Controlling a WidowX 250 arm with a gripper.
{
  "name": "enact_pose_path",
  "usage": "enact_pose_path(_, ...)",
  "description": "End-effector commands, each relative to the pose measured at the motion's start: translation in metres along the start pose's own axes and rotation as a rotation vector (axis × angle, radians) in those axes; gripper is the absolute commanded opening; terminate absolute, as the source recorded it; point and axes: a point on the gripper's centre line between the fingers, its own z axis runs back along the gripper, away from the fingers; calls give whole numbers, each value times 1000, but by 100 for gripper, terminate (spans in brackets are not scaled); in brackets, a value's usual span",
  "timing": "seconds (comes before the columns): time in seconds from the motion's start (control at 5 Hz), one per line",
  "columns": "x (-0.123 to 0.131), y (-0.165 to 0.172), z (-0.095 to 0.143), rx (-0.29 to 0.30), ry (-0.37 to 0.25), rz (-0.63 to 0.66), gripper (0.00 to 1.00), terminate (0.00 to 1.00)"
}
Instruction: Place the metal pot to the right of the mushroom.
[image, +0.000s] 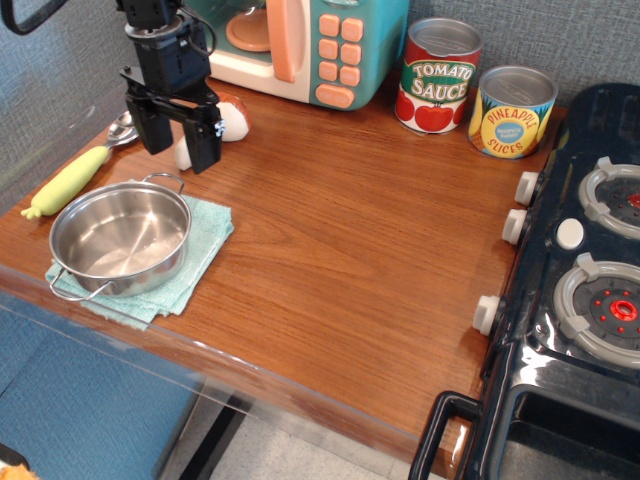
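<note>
My gripper grabs the metal pot by its rim (188, 222) next, to set the pot beside the mushroom (232, 118).
The metal pot (120, 240) is shallow, shiny and empty, with two wire loop handles. It sits on a light green cloth (205, 235) at the front left of the wooden table. The mushroom (232, 118) lies on its side behind the pot, mostly hidden by my gripper; only its white stem end and a bit of brown cap show. My gripper (178, 142) is black, open and empty, with its two fingers pointing down above the table just behind the pot's far rim.
A yellow-green-handled spoon (75, 175) lies left of the pot. A toy microwave (310, 45) stands at the back. A tomato sauce can (438, 75) and a pineapple slices can (512, 112) stand at the back right. A toy stove (590, 270) fills the right side.
</note>
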Motion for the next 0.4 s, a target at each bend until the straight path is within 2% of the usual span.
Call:
enact_pose_path(0.0, -9, -32, 70, 103, -123, -42, 100, 0)
enact_pose_path(0.2, -28, -56, 76, 95, -67, -55, 100, 0)
